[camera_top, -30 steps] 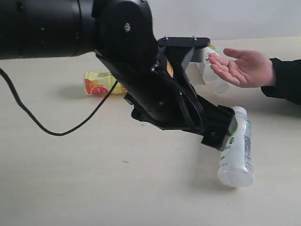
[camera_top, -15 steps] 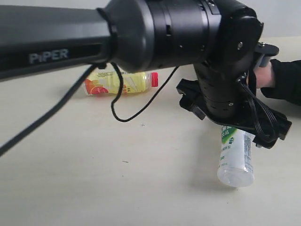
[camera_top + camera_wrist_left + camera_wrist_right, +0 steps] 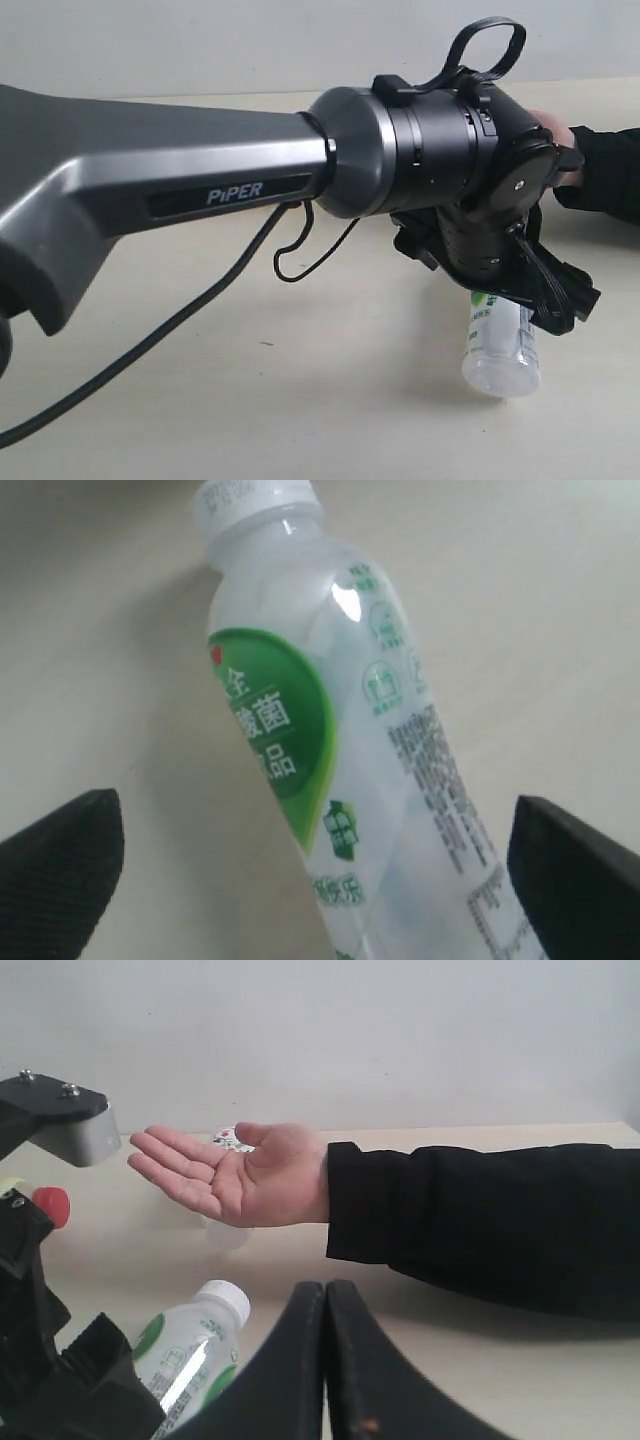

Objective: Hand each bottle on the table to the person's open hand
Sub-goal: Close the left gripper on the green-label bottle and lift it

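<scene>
The whitish bottle [image 3: 500, 345] [image 3: 375, 780] is still below the fingers of my left gripper, so the gripper should go lower before it closes on the bottle.
A whitish bottle [image 3: 330, 720] with a green label and white cap lies on the table [image 3: 200, 400]. My left gripper [image 3: 318, 875] is open and straddles it, one finger on each side, neither touching. In the exterior view only the bottle's lower half [image 3: 500, 350] shows below the left wrist [image 3: 480, 190]. The person's open hand [image 3: 230, 1175] waits palm up beyond it. A second whitish bottle [image 3: 226, 1232] lies behind the hand. The yellow bottle's red cap [image 3: 50, 1205] peeks out by the left arm. My right gripper [image 3: 325, 1360] is shut on nothing. The clear red-labelled bottle is out of view.
The big grey left arm [image 3: 180, 200] crosses the exterior view and hides the yellow bottle and most of the hand [image 3: 552, 128]. The person's black sleeve [image 3: 480, 1220] stretches along the table's right side. A black cable [image 3: 150, 350] hangs below the arm.
The left arm has swung across the view and turned its wrist over the whitish bottle, now covering the yellow bottle and the hand. The bottle has not moved.
</scene>
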### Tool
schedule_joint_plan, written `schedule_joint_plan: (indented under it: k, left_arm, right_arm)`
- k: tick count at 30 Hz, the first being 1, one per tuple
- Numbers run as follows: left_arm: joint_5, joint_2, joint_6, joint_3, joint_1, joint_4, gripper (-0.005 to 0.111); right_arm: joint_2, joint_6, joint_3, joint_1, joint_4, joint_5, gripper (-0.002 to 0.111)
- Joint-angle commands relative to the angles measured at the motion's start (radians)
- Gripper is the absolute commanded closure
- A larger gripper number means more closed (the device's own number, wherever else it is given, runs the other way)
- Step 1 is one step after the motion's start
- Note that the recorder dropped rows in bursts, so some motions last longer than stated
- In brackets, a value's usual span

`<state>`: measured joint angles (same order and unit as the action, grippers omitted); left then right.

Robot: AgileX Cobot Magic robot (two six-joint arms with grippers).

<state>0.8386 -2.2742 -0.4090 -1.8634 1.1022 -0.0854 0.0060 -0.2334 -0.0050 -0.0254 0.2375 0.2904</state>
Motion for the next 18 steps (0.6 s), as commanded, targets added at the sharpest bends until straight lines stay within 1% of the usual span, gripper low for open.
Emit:
schedule_joint_plan:
  k: [1,9,18]
  left_arm:
    - [-0.055,-0.024,-0.015,-0.008,0.003,-0.006,0.003]
    - [-0.067,-0.075,-0.018,-0.008,0.003,-0.006,0.003]
    - [-0.011,-0.075,-0.015,-0.008,0.003,-0.009,0.003]
  right_arm:
    - [-0.006,-0.001,0.005,-0.006,-0.004,-0.008,0.108]
    - [-0.006,-0.001,0.005,-0.006,-0.004,-0.006,0.108]
    - [-0.006,-0.001,0.005,-0.006,-0.004,-0.006,0.108]
